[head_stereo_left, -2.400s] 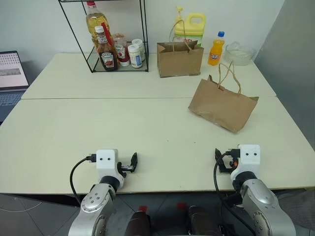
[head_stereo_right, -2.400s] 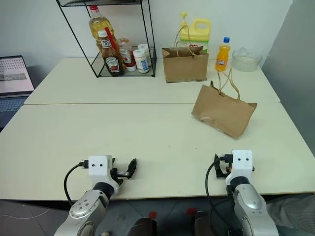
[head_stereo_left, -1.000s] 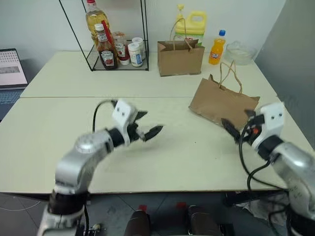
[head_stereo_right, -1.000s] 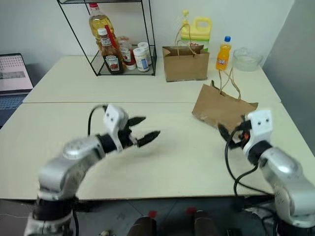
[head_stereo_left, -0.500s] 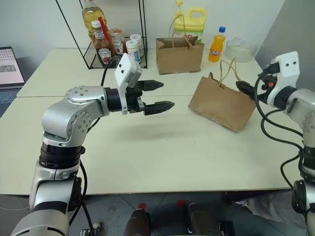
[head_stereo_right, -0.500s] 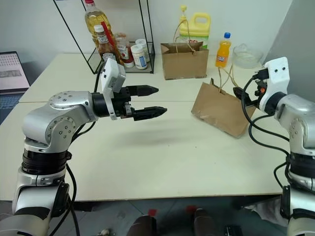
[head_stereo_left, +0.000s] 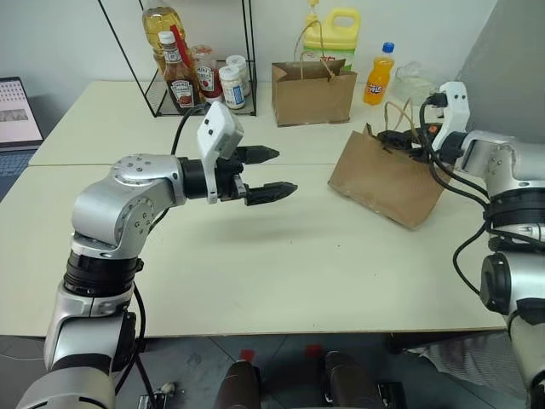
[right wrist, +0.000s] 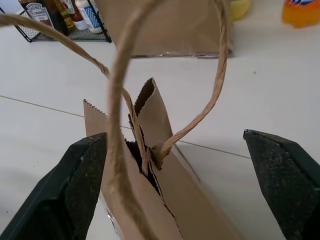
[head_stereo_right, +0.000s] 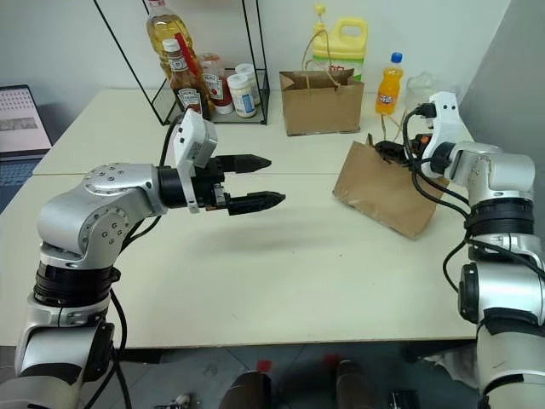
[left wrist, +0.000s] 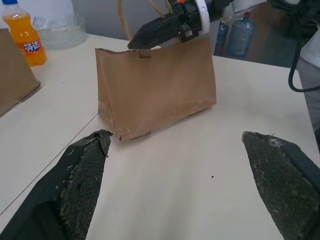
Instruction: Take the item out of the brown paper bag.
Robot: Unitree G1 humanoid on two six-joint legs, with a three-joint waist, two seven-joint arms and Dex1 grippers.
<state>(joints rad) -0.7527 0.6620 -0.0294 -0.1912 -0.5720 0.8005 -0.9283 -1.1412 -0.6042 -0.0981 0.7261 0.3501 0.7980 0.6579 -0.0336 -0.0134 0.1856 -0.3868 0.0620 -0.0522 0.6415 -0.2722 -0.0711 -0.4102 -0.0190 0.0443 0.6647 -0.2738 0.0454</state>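
My right gripper should pinch the bag by its upper twine handle next. The handle loops up above the creased, slack paper (head_stereo_left: 387, 183).
The brown paper bag (head_stereo_left: 383, 183) stands tilted and creased on the right of the table, its twine handles (right wrist: 120, 75) looping up. Its mouth (right wrist: 142, 150) is parted a little and dark inside; the item is hidden. My right gripper (head_stereo_left: 398, 138) is open at the bag's top edge, one finger (right wrist: 80, 180) on each side of the mouth and handles. My left gripper (head_stereo_left: 285, 170) hangs open in mid-air over the table's middle, pointing at the bag's side (left wrist: 155, 90), well apart from it. The right gripper (left wrist: 150, 32) also shows above the bag in the left wrist view.
A neater brown bag (head_stereo_left: 313, 81) stands at the back, with a yellow jug (head_stereo_left: 335, 30) behind it, an orange soda bottle (head_stereo_left: 377, 75) and a clear bowl (head_stereo_left: 413, 83) to its right. A wire rack (head_stereo_left: 200, 77) of sauce bottles stands back left. A laptop (head_stereo_left: 17, 111) lies far left.
Both arms have risen from the table's near edge. The right gripper has travelled forward to the bag's top. The left gripper rose and now hovers nearly still.
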